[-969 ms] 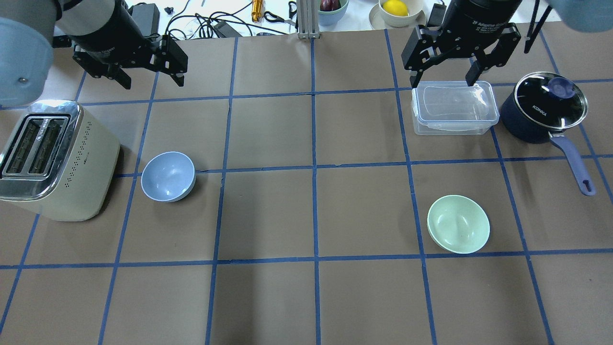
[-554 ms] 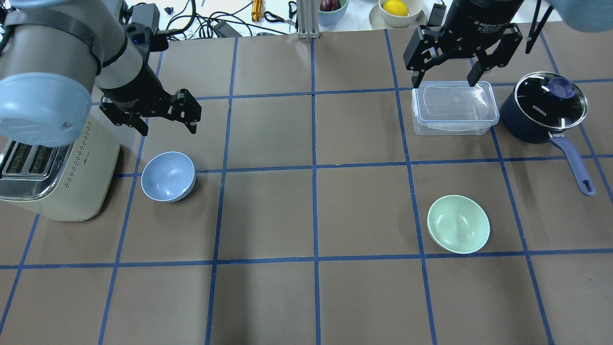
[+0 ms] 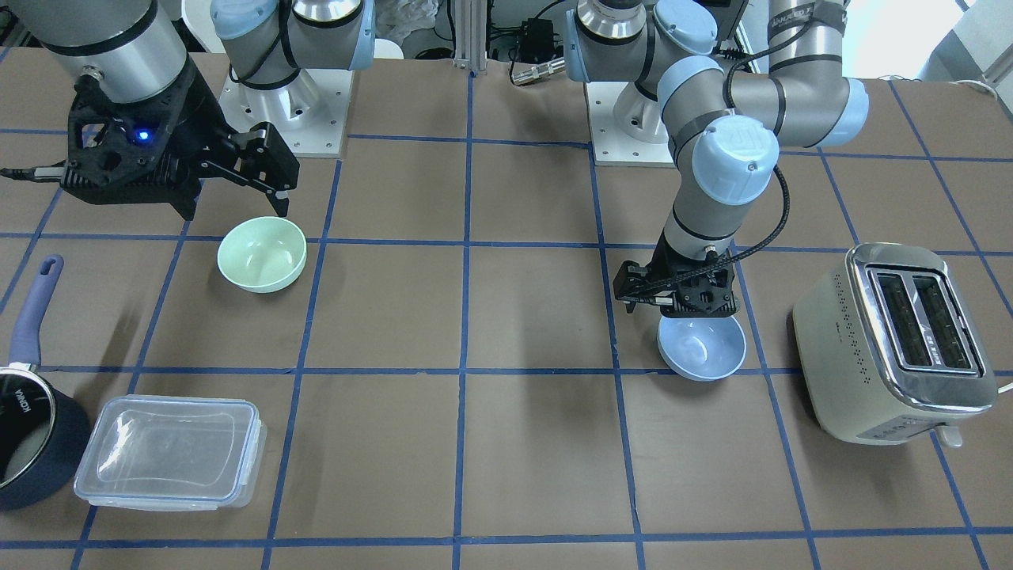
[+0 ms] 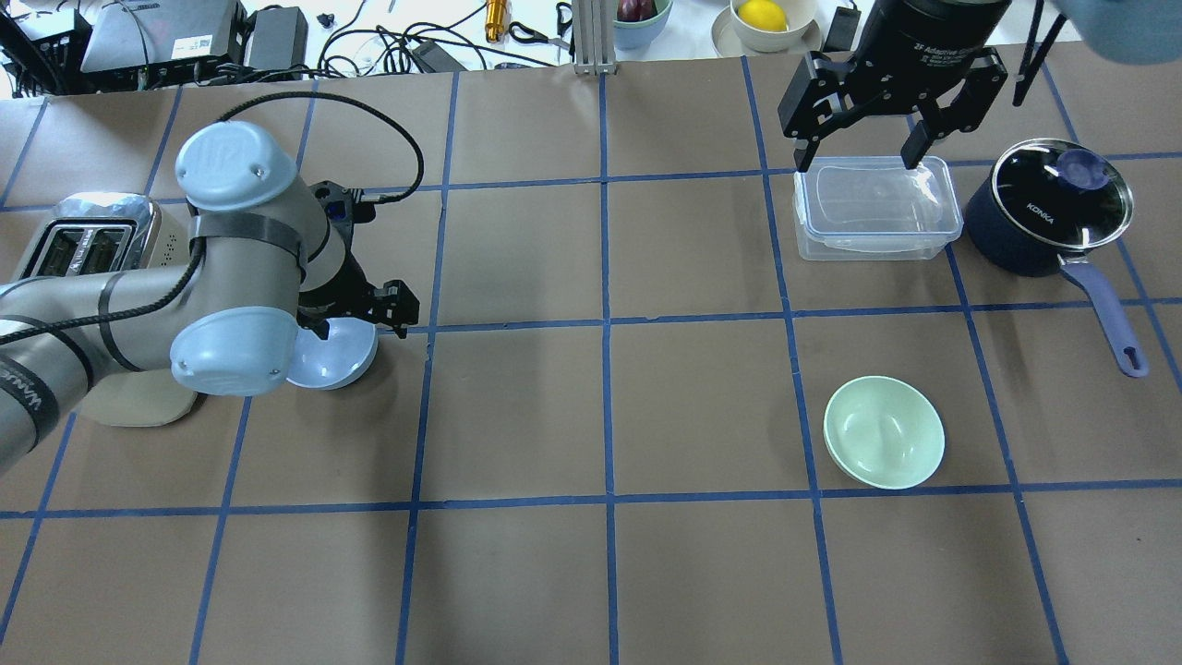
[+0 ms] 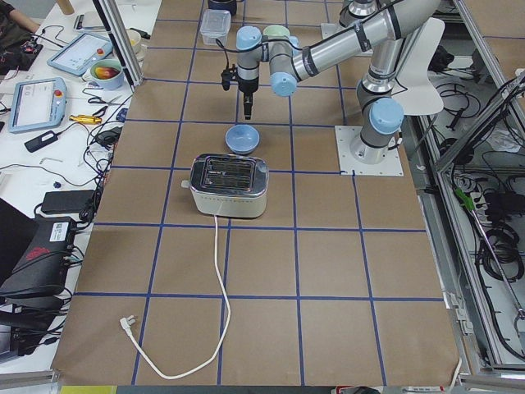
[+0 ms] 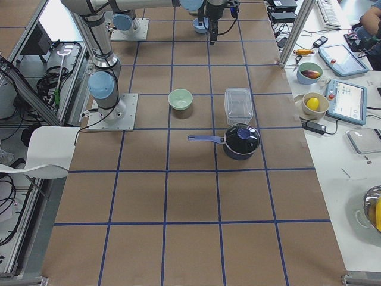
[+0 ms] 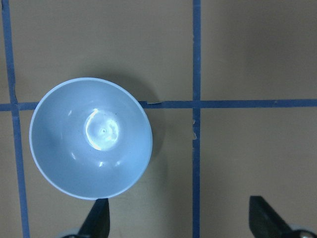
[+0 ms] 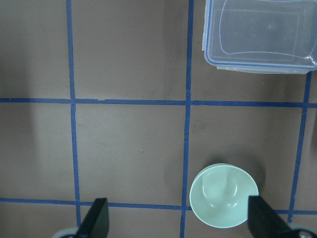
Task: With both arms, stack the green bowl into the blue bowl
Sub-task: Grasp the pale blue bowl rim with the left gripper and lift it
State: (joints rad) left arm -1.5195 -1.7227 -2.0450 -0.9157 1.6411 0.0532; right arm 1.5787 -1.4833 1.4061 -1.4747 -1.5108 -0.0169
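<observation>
The green bowl's round body spreads wide while its side is thin, so my right gripper next needs to grab it by its rim (image 8: 256,190) to stack it.
The blue bowl (image 4: 339,355) stands upright next to the toaster, also in the front view (image 3: 701,349) and the left wrist view (image 7: 91,136). My left gripper (image 4: 369,309) is open and hovers well above the bowl, not touching. The green bowl (image 4: 884,431) stands upright on the right side, also in the front view (image 3: 263,253) and the right wrist view (image 8: 224,196). My right gripper (image 4: 856,152) is open and empty, high up beyond the green bowl.
A cream toaster (image 4: 83,235) stands just left of the blue bowl. A clear lidded container (image 4: 875,208) and a navy saucepan (image 4: 1053,208) with a long handle stand beyond the green bowl. Cables and dishes lie past the far edge.
My left arm has come almost straight down over the blue bowl, now covering part of the bowl and the toaster. My right gripper has barely moved.
</observation>
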